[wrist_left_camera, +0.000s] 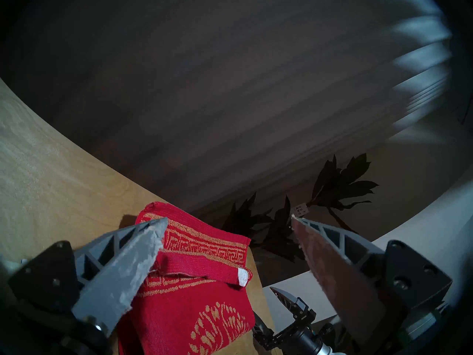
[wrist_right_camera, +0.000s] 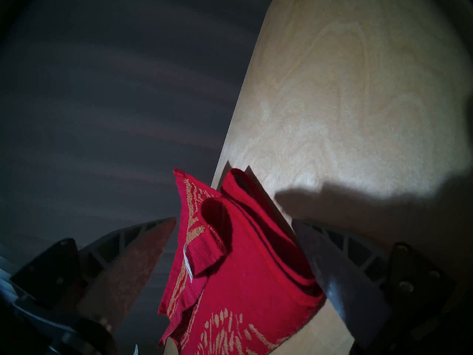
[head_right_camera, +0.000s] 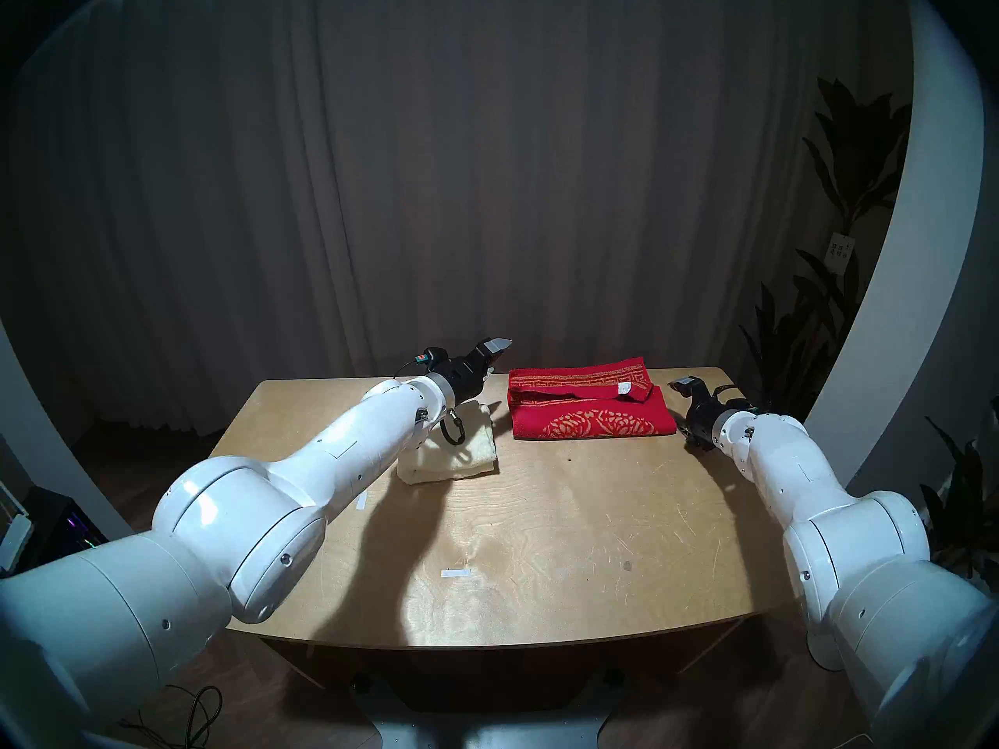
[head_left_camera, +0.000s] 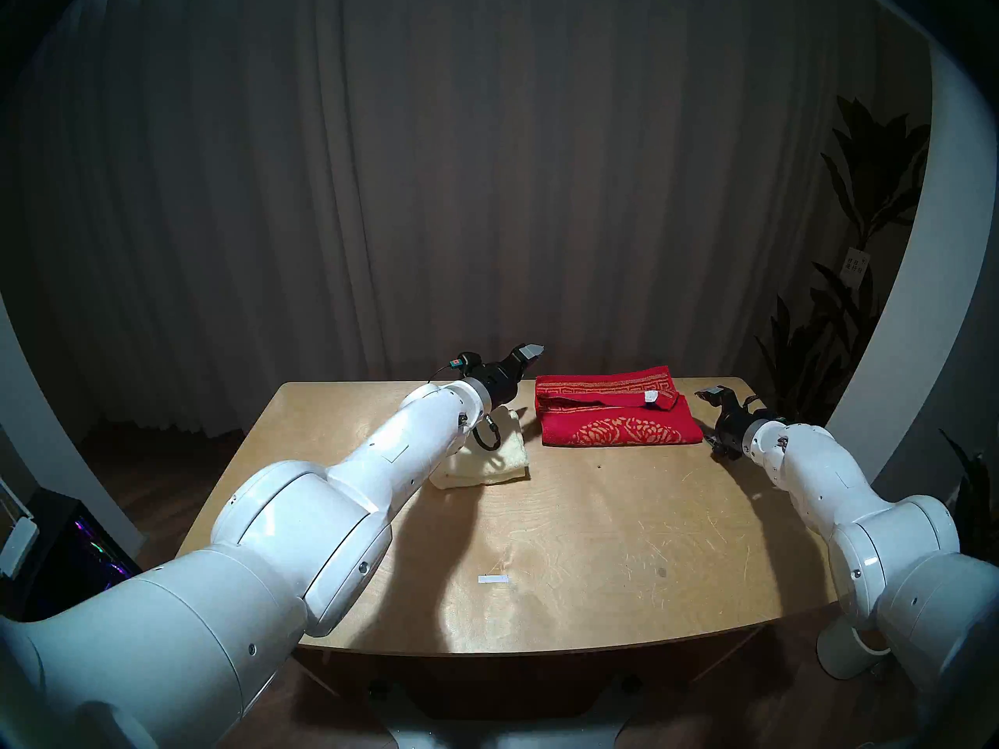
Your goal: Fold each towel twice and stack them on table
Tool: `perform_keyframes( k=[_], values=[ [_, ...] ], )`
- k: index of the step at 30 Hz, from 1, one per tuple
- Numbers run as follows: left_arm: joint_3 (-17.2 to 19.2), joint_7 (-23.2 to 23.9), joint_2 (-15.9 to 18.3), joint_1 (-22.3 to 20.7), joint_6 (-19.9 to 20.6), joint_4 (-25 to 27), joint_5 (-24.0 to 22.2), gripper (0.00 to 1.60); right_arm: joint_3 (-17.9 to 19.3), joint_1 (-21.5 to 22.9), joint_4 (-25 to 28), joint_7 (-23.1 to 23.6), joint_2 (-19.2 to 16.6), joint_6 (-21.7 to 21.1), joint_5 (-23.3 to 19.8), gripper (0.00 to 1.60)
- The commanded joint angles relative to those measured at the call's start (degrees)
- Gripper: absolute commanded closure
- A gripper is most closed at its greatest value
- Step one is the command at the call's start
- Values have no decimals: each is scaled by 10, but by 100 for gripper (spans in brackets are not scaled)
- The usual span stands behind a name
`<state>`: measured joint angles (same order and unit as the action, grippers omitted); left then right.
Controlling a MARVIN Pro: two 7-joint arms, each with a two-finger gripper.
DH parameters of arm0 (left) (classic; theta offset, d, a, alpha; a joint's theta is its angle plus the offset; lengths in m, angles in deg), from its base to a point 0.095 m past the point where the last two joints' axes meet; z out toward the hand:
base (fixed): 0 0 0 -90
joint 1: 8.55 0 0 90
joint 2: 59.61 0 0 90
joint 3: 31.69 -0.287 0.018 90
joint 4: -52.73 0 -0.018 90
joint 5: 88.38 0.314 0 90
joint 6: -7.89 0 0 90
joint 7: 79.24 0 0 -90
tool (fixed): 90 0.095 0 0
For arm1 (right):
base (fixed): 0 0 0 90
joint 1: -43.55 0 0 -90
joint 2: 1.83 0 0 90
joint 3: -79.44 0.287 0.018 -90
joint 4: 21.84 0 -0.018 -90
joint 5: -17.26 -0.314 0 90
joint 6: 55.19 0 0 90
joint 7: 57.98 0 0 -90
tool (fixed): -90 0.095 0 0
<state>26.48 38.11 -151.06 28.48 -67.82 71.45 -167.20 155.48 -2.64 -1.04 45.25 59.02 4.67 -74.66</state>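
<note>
The red towel's short end has loose folds standing up, the rest lies flat, so my right gripper should next grab its folded corner (head_left_camera: 693,434).
The red towel (head_left_camera: 616,415) with its gold key border lies folded at the back of the table (head_left_camera: 594,542), just right of centre. A strip of its top layer, carrying a white label, is flipped over. The cream towel (head_left_camera: 486,461) lies folded to its left, partly hidden under my left forearm. My left gripper (head_left_camera: 521,361) hovers open above the table between the two towels, holding nothing. In the left wrist view its fingers (wrist_left_camera: 122,267) spread wide over the red towel (wrist_left_camera: 194,308). My right gripper (head_left_camera: 705,421) stands open just right of the red towel (wrist_right_camera: 243,282), empty.
A white tape strip (head_left_camera: 493,579) lies on the near middle of the table. The red towel sits close to the table's far edge. Behind hangs a dark curtain, with a tall plant (head_left_camera: 865,191) at the back right. A dark lit box (head_left_camera: 81,553) stands on the floor at left.
</note>
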Motion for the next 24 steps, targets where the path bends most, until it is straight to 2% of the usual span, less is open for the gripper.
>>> perform_keyframes(
  k=[1, 24],
  values=[
    [6, 10, 4, -18, -4, 17, -3, 0, 0, -1, 19, 12, -13, -20, -1, 0],
    [33, 15, 59, -12, -18, 23, -17, 0, -15, -26, 75, 30, -3, -101, -2, 0]
  ],
)
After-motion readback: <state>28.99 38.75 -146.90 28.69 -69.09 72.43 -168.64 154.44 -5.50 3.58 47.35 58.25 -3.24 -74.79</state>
